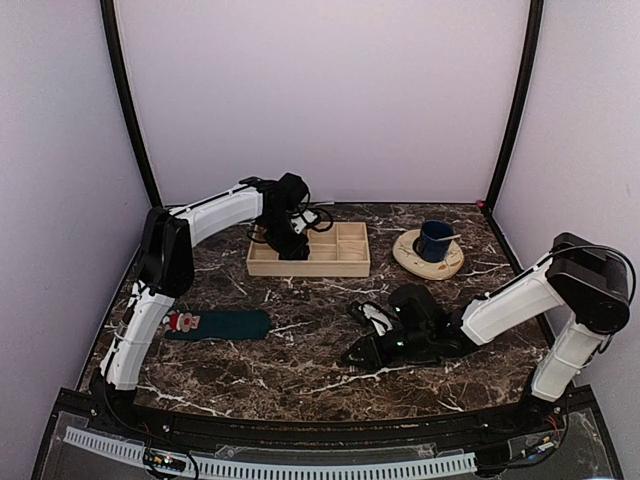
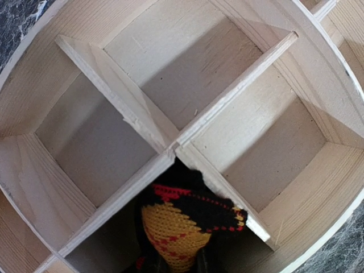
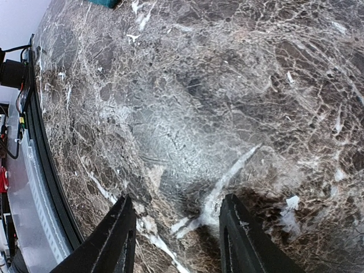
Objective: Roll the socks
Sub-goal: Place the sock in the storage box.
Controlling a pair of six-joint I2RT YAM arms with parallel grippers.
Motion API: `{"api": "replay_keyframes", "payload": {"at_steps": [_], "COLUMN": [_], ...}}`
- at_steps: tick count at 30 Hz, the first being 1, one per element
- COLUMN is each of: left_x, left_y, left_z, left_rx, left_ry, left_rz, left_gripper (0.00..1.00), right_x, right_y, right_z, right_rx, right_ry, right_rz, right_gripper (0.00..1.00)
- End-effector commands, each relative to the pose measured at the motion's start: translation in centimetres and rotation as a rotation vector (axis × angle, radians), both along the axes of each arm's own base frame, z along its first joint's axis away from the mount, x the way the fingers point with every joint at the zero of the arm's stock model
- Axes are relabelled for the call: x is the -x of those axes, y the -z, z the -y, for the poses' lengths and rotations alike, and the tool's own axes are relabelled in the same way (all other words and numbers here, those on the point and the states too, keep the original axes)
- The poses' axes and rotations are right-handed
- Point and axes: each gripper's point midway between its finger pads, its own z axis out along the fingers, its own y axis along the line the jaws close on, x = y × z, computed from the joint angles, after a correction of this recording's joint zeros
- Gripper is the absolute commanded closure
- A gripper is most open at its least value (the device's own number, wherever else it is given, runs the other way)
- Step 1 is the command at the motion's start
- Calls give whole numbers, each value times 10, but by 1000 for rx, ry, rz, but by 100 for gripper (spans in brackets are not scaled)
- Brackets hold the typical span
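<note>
My left gripper can release the black argyle sock (image 2: pixel 190 219) into the tray's near section.
The black argyle sock (image 2: pixel 190 219), bunched up with orange-yellow diamonds and red stitching, hangs from my left gripper (image 2: pixel 182 259), which is shut on it over a near compartment of the wooden tray (image 2: pixel 170 145). In the top view the left gripper (image 1: pixel 292 243) reaches down into the tray's (image 1: pixel 345 268) left part. The dark teal sock with the Santa figure (image 1: pixel 218 324) lies flat on the table at the left. My right gripper (image 1: pixel 358 352) is open and empty, low over the marble at the middle; its fingers (image 3: pixel 122 239) stand wide apart. A teal sliver of the sock (image 3: pixel 105 2) shows at the top edge.
A blue cup (image 1: pixel 435 240) stands on a round wooden saucer (image 1: pixel 410 256) at the back right. The tray has several compartments split by thin dividers (image 2: pixel 239 85). The table's near edge with a black rail (image 3: pixel 45 170) lies close to the right gripper.
</note>
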Motion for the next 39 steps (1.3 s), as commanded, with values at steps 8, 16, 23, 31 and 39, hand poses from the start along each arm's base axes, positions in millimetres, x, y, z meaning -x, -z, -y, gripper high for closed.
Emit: {"api": "replay_keyframes", "payload": {"at_steps": [8, 16, 23, 31, 39], "left_x": [35, 40, 38, 35, 28], "left_y": [52, 62, 47, 20, -1], "left_z": [-24, -27, -26, -25, -23], "left_rx": [-53, -38, -24, 1, 24], "left_ry": [-56, -84, -91, -86, -89], "left_rz": [-243, -294, -275, -232, -180], "left_gripper": [100, 90, 77, 60, 59], "right_x": [-2, -3, -5, -7, -8], "right_y": [-1, -6, -11, -14, -15], "right_z": [-2, -1, 0, -2, -4], "right_rx": [-24, -19, -20, -22, -24], "right_ry": [1, 5, 15, 15, 17], "right_rz": [1, 8, 18, 25, 26], "right_gripper": [54, 54, 54, 54, 54]}}
